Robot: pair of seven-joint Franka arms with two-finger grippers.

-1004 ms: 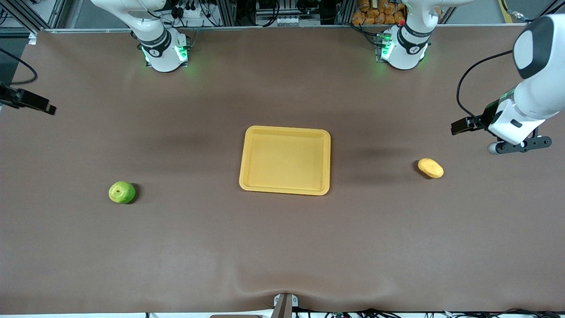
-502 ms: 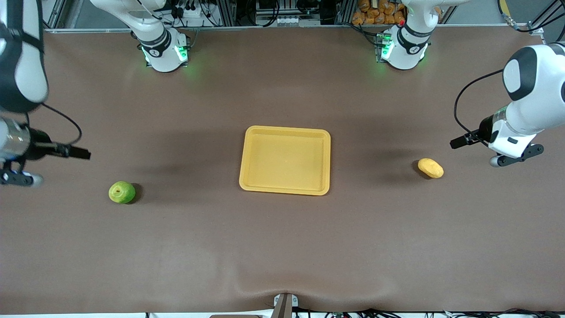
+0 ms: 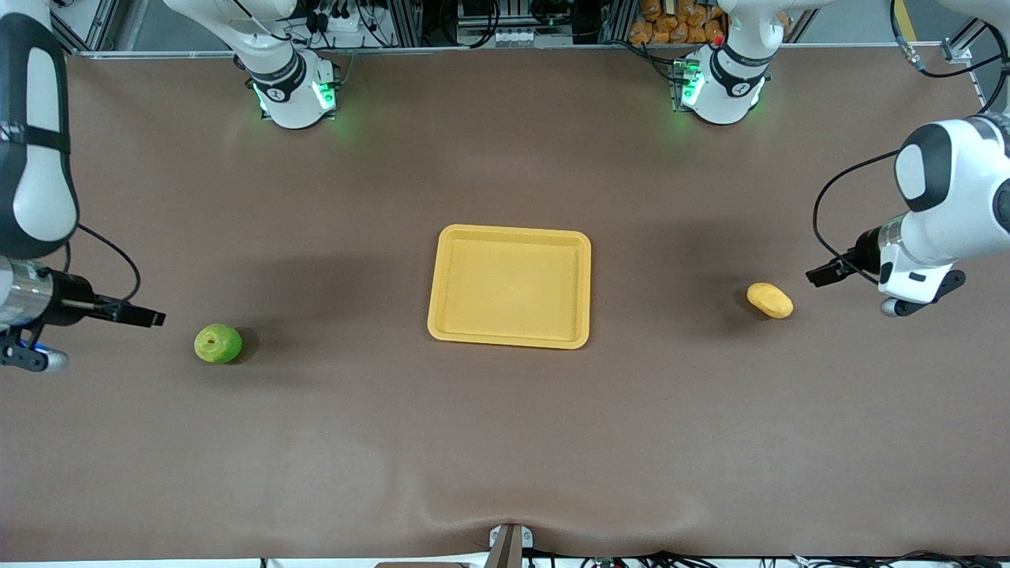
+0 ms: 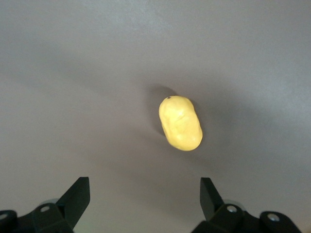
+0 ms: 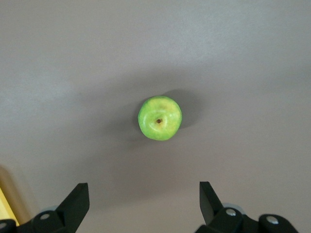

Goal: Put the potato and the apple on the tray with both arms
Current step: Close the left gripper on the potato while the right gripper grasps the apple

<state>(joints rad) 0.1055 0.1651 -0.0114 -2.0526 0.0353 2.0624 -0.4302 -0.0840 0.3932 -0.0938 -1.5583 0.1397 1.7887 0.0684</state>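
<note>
The left gripper grabs the potato by its rounded middle next, to place it on the tray.
The yellow-tan potato lies on the brown table toward the left arm's end, and shows in the left wrist view. My left gripper hovers beside it, open and empty. The green apple lies toward the right arm's end, stem dimple up, and shows in the right wrist view. My right gripper hovers beside it, open and empty. The yellow-orange tray lies empty at the table's middle, between the two foods.
The arms' green-lit bases stand at the table's edge farthest from the front camera. A small mount sits at the nearest edge. Bare brown table surrounds the tray. A yellow tray corner shows in the right wrist view.
The right arm has swung into view and come down beside the apple. The left gripper has moved down toward the potato. Potato, apple and tray have not moved.
</note>
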